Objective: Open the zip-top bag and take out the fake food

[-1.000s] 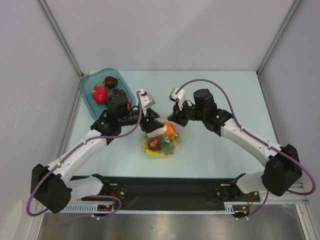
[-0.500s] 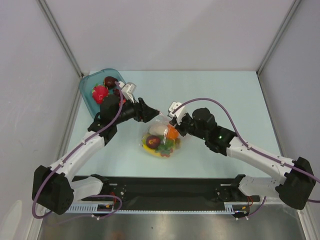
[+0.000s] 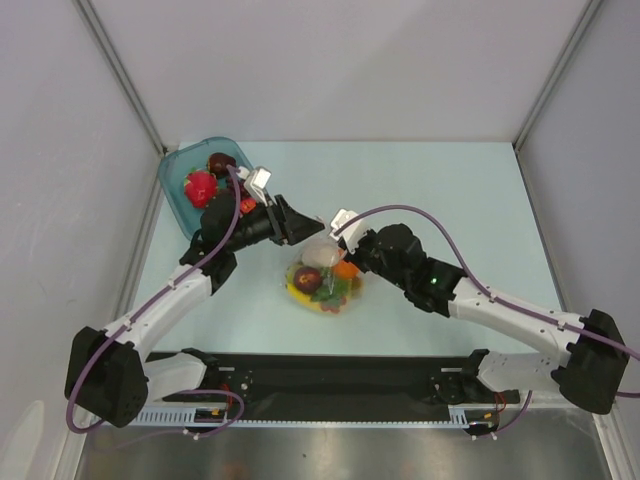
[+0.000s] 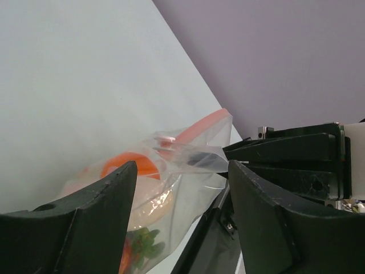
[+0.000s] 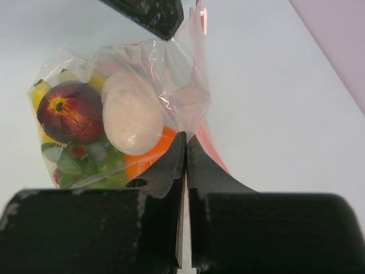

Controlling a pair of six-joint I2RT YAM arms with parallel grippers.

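The bag's loose film lies beyond my fingers, so closing now would miss. My left gripper should move about 2 cm down and about 2 cm to the right first, before it closes on the film.
The zip-top bag (image 3: 322, 276) lies mid-table, full of fake food: a white oval piece (image 3: 320, 255), an orange (image 3: 346, 268), a dark purple piece (image 3: 308, 279), a banana (image 3: 299, 295) and green grapes (image 3: 337, 290). My right gripper (image 3: 345, 252) is shut on the bag's thin plastic by the pinkish zip strip (image 5: 212, 153); in the right wrist view (image 5: 186, 137) the jaws meet with film between them. My left gripper (image 3: 299, 228) is open at the bag's upper left. In the left wrist view (image 4: 182, 168) the bag (image 4: 171, 191) sits ahead of the gap, unheld.
A teal tray (image 3: 183, 166) stands at the back left, just behind my left wrist, with red and dark toy pieces (image 3: 201, 187) in it. Grey walls close the table on three sides. The arm bases and a black rail run along the near edge.
My left gripper has drawn back up and left from the bag toward the tray. My right arm has swung toward the near edge, staying at the bag's top. The bag has shifted slightly.
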